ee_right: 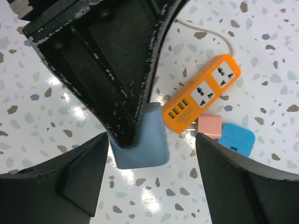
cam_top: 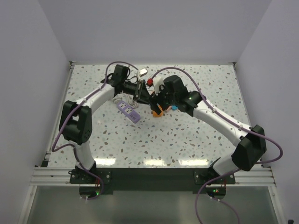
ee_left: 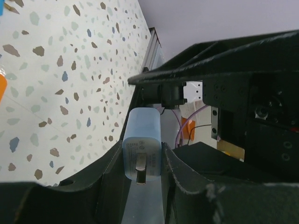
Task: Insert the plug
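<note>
I should next use my right gripper to grab the body of the light blue plug adapter by its prong-free end, so the metal prong stays free to insert.
My left gripper (ee_left: 142, 164) is shut on a light blue plug adapter (ee_left: 141, 140), its metal prong facing the camera. In the right wrist view the same blue plug (ee_right: 145, 140) hangs from the left gripper's black fingers (ee_right: 117, 70) above the table, between my right gripper's (ee_right: 152, 151) wide-open fingers. An orange power strip (ee_right: 203, 95) with two sockets and USB ports lies just right of the plug. In the top view both grippers meet at the table's middle: the left (cam_top: 141, 93), the right (cam_top: 156, 100), and the orange strip (cam_top: 159, 111) beneath them.
A pink adapter (ee_right: 209, 127) and a blue adapter (ee_right: 237, 138) lie against the orange strip's end. A purple power strip (cam_top: 127, 108) lies left of the grippers.
</note>
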You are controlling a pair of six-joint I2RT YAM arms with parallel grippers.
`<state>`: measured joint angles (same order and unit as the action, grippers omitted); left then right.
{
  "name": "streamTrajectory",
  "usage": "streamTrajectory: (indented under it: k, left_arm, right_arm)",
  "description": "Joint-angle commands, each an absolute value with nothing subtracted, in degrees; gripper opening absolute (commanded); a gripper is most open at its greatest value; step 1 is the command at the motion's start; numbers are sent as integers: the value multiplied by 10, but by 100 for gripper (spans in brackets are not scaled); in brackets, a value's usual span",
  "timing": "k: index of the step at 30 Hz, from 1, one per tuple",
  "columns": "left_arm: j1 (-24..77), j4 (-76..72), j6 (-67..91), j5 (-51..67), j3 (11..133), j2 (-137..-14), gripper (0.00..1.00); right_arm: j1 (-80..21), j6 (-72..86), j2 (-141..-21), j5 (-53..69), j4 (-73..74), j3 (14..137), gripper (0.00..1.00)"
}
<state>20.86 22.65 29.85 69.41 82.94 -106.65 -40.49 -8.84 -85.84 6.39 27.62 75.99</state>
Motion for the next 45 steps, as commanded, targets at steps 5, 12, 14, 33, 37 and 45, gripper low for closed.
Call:
streamTrajectory:
  k: [5, 12, 14, 33, 37, 45]
  left_arm:
    - [181, 28, 407, 716, 797, -1017, 0]
    - [133, -130, 488, 707, 779, -977, 0]
    - [134, -266, 537, 709, 755, -962, 0]
    - [138, -839, 937, 678, 672, -966, 0]
    - [138, -865, 954, 673, 673, -970, 0]
    - [144, -851, 939, 667, 675, -973, 0]
  right_arm:
    - [-382, -19, -759, 22, 250, 735, 99]
    - [-295, 98, -749, 183, 209, 736, 98]
    - [-294, 159, -758, 227, 157, 741, 98]
    - [-280, 522, -795, 323, -299, 655, 69]
    - [-280, 516, -799, 330, -298, 661, 61]
    - [-281, 518, -811, 380, -292, 675, 51]
